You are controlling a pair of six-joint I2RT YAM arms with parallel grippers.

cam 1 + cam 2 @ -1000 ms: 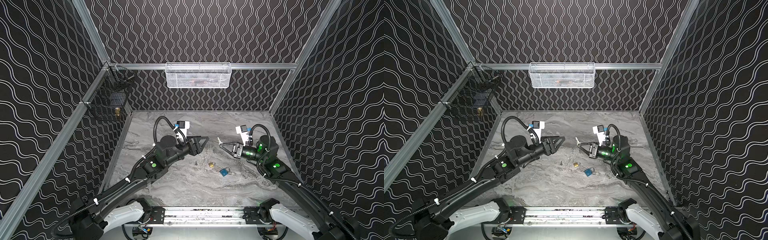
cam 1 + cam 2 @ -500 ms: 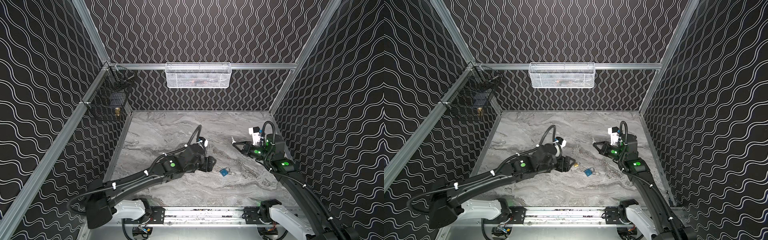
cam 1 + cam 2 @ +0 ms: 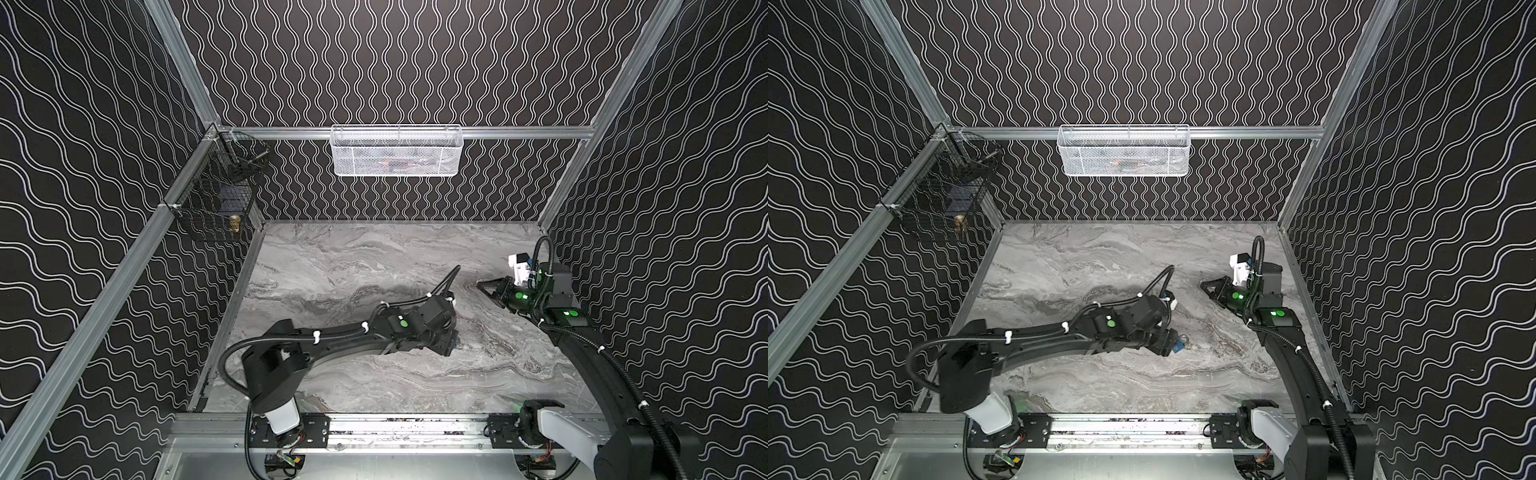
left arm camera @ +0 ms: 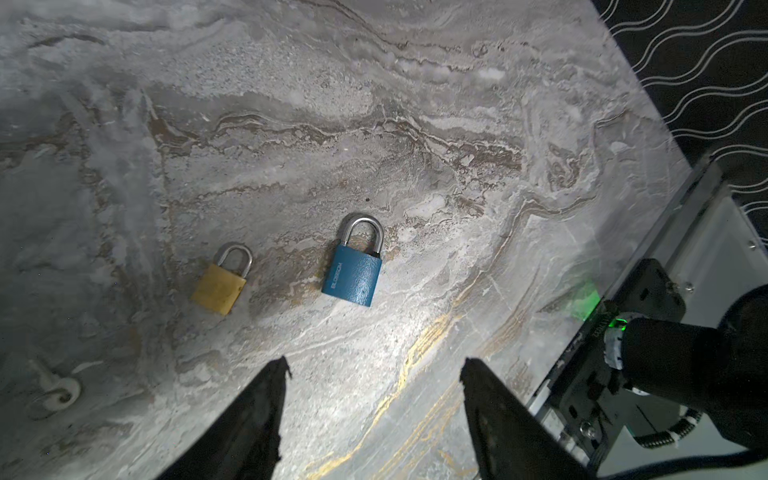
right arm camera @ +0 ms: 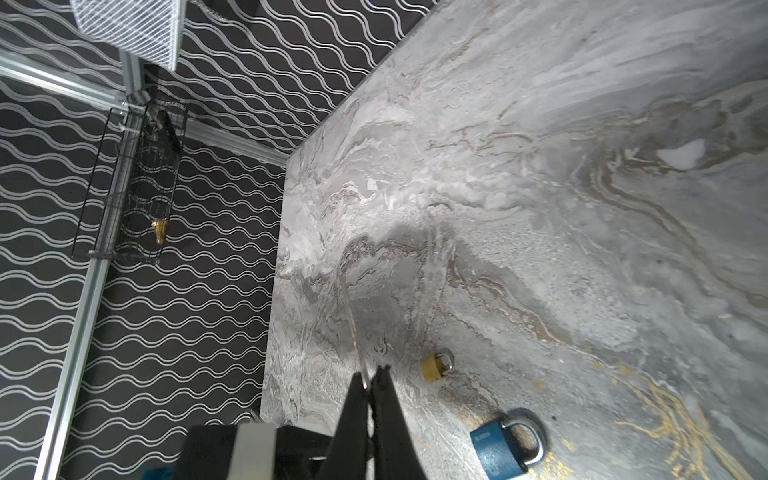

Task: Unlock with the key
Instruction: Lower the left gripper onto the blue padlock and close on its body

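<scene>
The shackle and the opposite end of the blue padlock should stay free to unlock it with the key, so my left gripper should next grab the padlock's body across its narrow sides.
A blue padlock and a smaller brass padlock lie flat on the marble table, both with shackles shut. A small silver key lies to the left of the brass one. My left gripper hangs open well above the table, with both padlocks ahead of its fingertips and nothing between them. In a top view the left gripper hides the brass padlock and the key, and only an edge of the blue padlock shows. My right gripper is shut on a thin, stick-like thing, off to the right. Its camera sees both padlocks.
A white mesh basket hangs on the back wall. A black wire basket hangs on the left wall. Patterned walls close three sides of the table. A metal rail with both arm bases runs along the front edge.
My left arm has swung right and down over the padlocks, its jaws open. My right arm has drawn back to the right, still shut. Padlocks and key have not moved.
</scene>
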